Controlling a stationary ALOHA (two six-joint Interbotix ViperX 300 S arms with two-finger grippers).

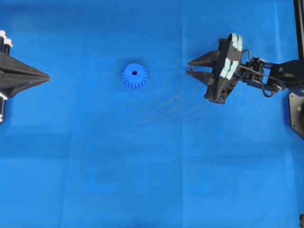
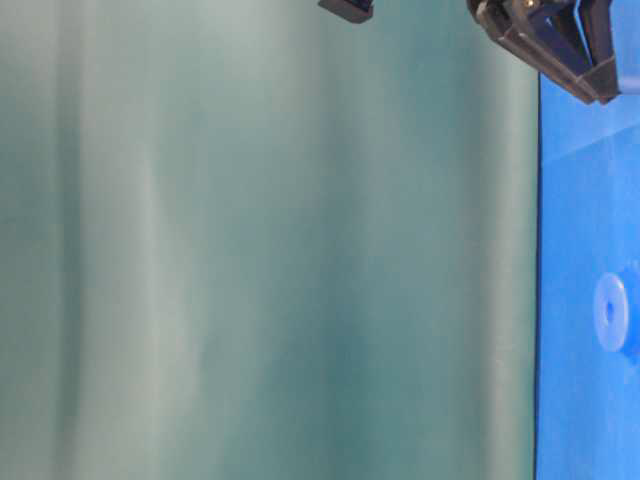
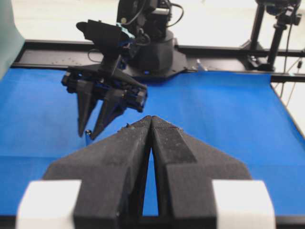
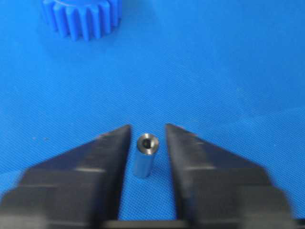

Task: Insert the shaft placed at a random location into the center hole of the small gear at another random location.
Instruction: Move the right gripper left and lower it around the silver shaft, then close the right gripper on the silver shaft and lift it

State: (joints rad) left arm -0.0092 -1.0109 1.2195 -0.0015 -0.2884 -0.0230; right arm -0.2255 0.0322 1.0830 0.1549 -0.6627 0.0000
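Next, my right gripper grabs the shaft by its upper end (image 1: 191,69) to fit the shaft into the small gear's center hole (image 1: 134,72).
The small gear (image 1: 134,76) lies flat on the blue sheet left of the middle, with its center hole (image 1: 134,73) facing up. Its toothed rim shows at the top left of the right wrist view (image 4: 81,19). The shaft (image 4: 144,155) stands upright on the sheet between the fingers of my right gripper (image 4: 147,129), which is open, with a gap on each side of the pin. From overhead the shaft (image 1: 190,69) is a dot at the right gripper's (image 1: 188,68) tips, to the right of the gear. My left gripper (image 1: 47,76) is shut and empty at the far left.
The blue sheet (image 1: 152,166) covers the table. In the left wrist view the right gripper (image 3: 87,136) hangs over the sheet ahead of the left gripper (image 3: 151,118), in front of a black arm base (image 3: 152,47) at the far edge.
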